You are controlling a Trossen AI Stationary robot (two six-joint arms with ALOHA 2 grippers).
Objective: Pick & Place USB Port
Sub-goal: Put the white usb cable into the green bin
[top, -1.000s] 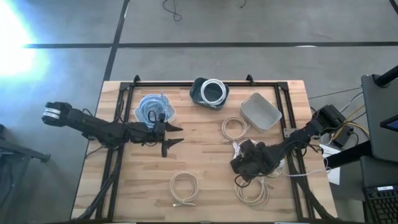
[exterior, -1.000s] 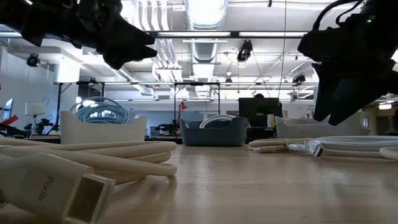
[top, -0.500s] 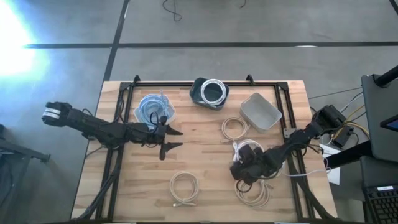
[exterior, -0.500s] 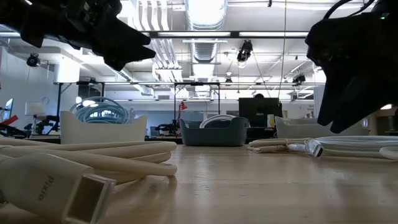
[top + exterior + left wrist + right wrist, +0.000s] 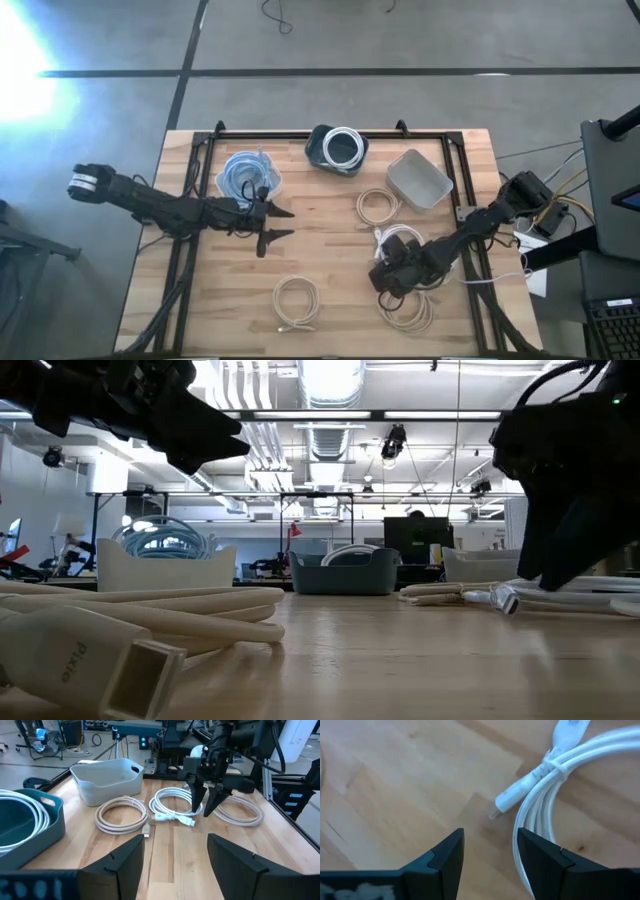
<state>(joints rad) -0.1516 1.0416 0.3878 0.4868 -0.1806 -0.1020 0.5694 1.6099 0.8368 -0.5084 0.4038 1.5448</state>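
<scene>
My right gripper is to grab the white USB cable (image 5: 383, 238) by its bundled loops next. The cable can then go into a bin.
A white coiled USB cable (image 5: 383, 238) lies flat on the wooden table, right of centre. Its bundled loops (image 5: 167, 816) and one plug (image 5: 510, 800) rest on the boards. My right gripper (image 5: 382, 282) hangs low over it, pointing down, open. In the left wrist view its fingertips (image 5: 201, 811) stand just beside the coil's edge. In the right wrist view the plug lies just ahead of the gap between my fingers (image 5: 487, 845). My left gripper (image 5: 280, 224) waits open at mid table, near the white bin, holding nothing.
Three cream cable coils lie on the table (image 5: 378, 205) (image 5: 297, 300) (image 5: 408, 308). Along the far side stand a white bin with blue cable (image 5: 248, 175), a dark teal bin with white cable (image 5: 337, 148) and a pale grey bin (image 5: 418, 180). Bare boards lie between the arms.
My right gripper has come down toward the white cable and shifted slightly toward the table's near edge, staying open. The cable has not moved.
</scene>
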